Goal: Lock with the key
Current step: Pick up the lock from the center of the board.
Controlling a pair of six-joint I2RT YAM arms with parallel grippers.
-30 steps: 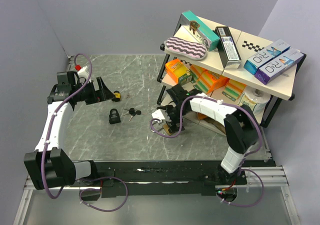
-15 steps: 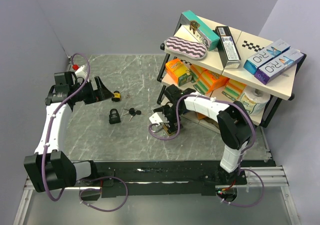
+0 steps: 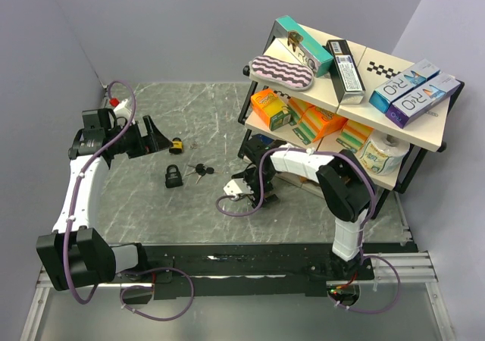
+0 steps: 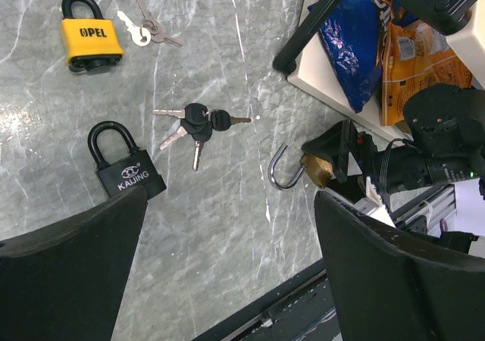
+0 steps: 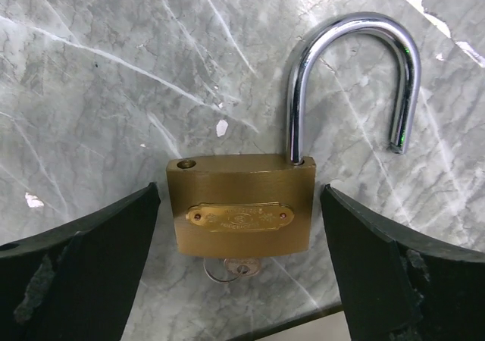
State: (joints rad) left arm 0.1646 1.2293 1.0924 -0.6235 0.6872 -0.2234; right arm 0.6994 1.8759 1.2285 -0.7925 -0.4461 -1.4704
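My fingers reach down beside both ends of the brass padlock's body (image 5: 241,191), with their ends level with its nameplate (image 5: 239,217). My right gripper is ready to close on it.
A brass padlock (image 5: 239,204) lies flat on the marble table with its steel shackle (image 5: 348,76) swung open. A small key (image 5: 241,268) on a ring sticks out of its underside. My right gripper (image 5: 241,195) is open, with one finger on each side of the lock body, apart from it. From the left wrist view the same brass padlock (image 4: 317,168) pokes out from under the right arm. My left gripper (image 3: 151,136) hangs open over the left of the table with nothing between its fingers (image 4: 72,258).
A black padlock (image 3: 173,176), a bunch of black-headed keys (image 3: 201,170) and a yellow padlock (image 3: 176,144) with small silver keys (image 4: 144,29) lie between the arms. A shelf rack (image 3: 341,91) full of boxes stands at the right, its legs just behind the right gripper.
The right gripper has shifted a little left and toward the near edge, settling over the brass padlock as its arm folded in. The left arm has not moved.
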